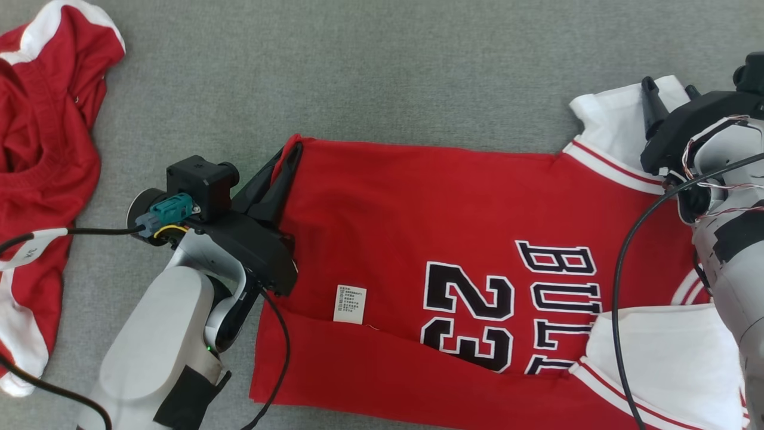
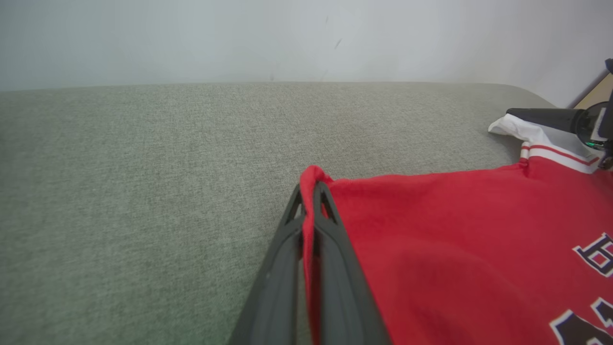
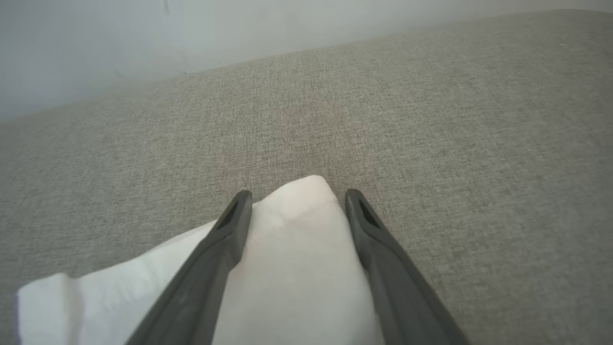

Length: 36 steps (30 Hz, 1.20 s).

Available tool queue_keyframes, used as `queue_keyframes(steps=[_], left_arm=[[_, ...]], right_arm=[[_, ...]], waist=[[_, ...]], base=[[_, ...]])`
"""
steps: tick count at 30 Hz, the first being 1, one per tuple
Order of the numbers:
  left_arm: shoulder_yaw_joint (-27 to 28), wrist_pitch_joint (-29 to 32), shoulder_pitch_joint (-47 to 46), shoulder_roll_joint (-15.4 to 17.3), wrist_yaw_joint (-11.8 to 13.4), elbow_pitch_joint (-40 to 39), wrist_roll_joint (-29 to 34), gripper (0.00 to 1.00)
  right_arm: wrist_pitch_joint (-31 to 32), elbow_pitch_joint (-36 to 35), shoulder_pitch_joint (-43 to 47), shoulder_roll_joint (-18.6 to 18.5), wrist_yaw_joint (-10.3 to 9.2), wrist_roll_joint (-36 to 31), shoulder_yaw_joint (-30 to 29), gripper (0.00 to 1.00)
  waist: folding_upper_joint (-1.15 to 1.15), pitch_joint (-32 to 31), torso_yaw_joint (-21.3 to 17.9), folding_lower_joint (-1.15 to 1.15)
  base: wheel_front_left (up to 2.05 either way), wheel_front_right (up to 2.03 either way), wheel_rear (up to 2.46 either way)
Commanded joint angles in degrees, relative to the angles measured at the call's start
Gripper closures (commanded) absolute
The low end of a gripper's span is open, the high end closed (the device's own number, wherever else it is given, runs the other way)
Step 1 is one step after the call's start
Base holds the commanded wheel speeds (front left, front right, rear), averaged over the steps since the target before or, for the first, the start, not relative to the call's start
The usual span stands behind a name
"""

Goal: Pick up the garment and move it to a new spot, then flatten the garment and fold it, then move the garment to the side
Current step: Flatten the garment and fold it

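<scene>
The jersey's white sleeve edge (image 1: 671, 89) humps up in a soft fold while the jersey's red body (image 1: 430, 204) lies flat, so my right gripper will next grab the jersey by that edge.
The garment (image 1: 418, 209) is a red jersey with white sleeves, a black "23" and lettering, lying spread on the grey surface with its lower edge folded up. My left gripper (image 1: 289, 158) is shut on the jersey's far left hem corner; the left wrist view shows the red cloth (image 2: 455, 230) pinched between the left gripper's (image 2: 311, 189) dark fingers. My right gripper (image 1: 668, 89) stands open over the far white sleeve (image 1: 621, 119). In the right wrist view the sleeve tip (image 3: 297, 268) lies between the right gripper's (image 3: 297, 199) spread fingers, not clamped.
A second red and white garment (image 1: 42, 149) lies crumpled at the left edge, with a black cable across it. Bare grey fabric surface (image 1: 358, 71) stretches beyond the jersey toward a pale wall (image 2: 287, 38). A white care label (image 1: 350, 303) shows on the jersey.
</scene>
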Motion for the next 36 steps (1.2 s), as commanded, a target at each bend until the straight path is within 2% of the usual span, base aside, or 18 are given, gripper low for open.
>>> queue_keyframes(steps=[1, 2, 3, 4, 6, 13, 17, 25, 30, 36], left_arm=[[0.0, 0.0, 0.5, 0.1, 0.1, -0.3, 0.3, 1.00], [-0.1, 0.0, 0.5, 0.0, 0.2, -0.4, 0.4, 1.00], [-0.2, 0.0, 0.5, -0.1, 0.2, -0.5, 0.3, 1.00], [-0.3, -0.1, 0.5, 0.0, 0.2, -0.5, 0.3, 1.00], [-0.3, -0.4, 0.6, 0.0, 0.3, -0.4, 0.1, 1.00], [0.7, -1.9, 2.4, 0.8, 0.8, 0.7, -1.0, 1.00], [1.2, -2.7, 4.2, 1.5, 1.0, 1.4, -1.8, 1.00], [2.1, -4.4, 8.5, 2.4, 1.8, 2.1, -2.8, 1.00], [2.7, -5.3, 11.7, 3.1, 2.4, 1.5, -3.6, 1.00], [1.9, -6.0, 14.9, 3.1, 3.1, 0.2, -3.6, 1.00]], right_arm=[[0.1, 0.4, -0.5, -0.3, -0.05, -0.4, 0.1, 0.05], [0.0, 0.8, -0.8, -0.4, -0.04, -0.5, -0.2, 0.08], [0.0, 1.4, -0.8, -0.5, -0.04, -0.7, -0.3, 0.50], [-0.3, 1.8, -0.8, -0.5, -0.04, -1.0, -0.4, 0.60], [-0.9, 2.2, -0.8, -0.3, -0.04, -1.6, -0.5, 1.00], [-6.7, 2.5, 0.5, 0.2, -0.04, -2.9, -0.4, 1.00], [-10.5, -0.2, 2.4, 0.7, -0.05, -1.5, -0.1, 1.00], [-12.2, -14.2, 13.1, -0.1, -0.04, 5.2, 2.0, 1.00], [-12.2, -26.0, 21.7, -1.6, -0.04, 10.5, 3.3, 1.00], [-12.3, -36.8, 32.1, -4.2, -0.04, 16.1, 4.2, 1.00]], waist=[[-0.01, 0.7, 0.6, -0.01], [-0.01, 0.8, 0.8, -0.01], [-0.01, 0.9, 0.9, -0.01], [-0.01, 0.9, 0.9, -0.01], [-0.01, 0.9, 0.9, -0.01], [-0.01, -1.4, -0.7, -0.01], [-0.01, -3.2, -1.7, -0.01], [-0.01, -8.1, -3.9, -0.01], [-0.01, -10.9, -5.2, -0.01], [-0.01, -13.0, -5.5, -0.01]], base=[[0.00, 0.00, 0.00], [0.00, 0.00, 0.00], [0.00, 0.00, 0.00], [0.00, 0.00, 0.00], [0.00, 0.00, 0.00], [0.00, 0.00, 0.00], [0.00, 0.00, 0.00], [0.00, 0.00, 0.00], [0.00, 0.00, 0.00], [0.00, 0.00, 0.00]])
